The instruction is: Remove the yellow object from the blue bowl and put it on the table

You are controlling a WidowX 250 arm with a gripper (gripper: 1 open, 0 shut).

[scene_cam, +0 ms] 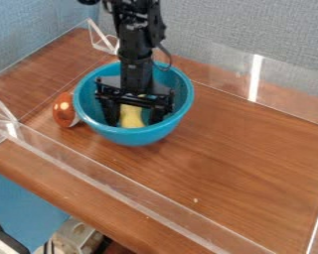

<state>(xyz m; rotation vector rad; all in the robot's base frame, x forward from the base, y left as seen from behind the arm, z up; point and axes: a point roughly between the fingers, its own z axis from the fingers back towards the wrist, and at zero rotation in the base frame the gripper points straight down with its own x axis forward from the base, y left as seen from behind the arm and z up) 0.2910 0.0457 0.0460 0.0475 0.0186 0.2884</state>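
Note:
I should take the banana out of the blue bowl (177, 120) next, so I need to grab it by its curved body (131, 116) with my gripper.
The blue bowl (177, 120) sits at the left middle of the table (229, 169). Inside it lies the yellow object (131, 118), a small banana, partly covered by my arm. My gripper (131, 111) points straight down into the bowl and stands open, one black finger on each side of the banana. The fingertips reach down near the bowl's bottom. I cannot tell whether they touch the banana.
A round red-brown and cream object (65, 112) lies on the table just left of the bowl. Low clear acrylic walls (261, 74) run round the tabletop. Bare wood stretches to the right and front of the bowl.

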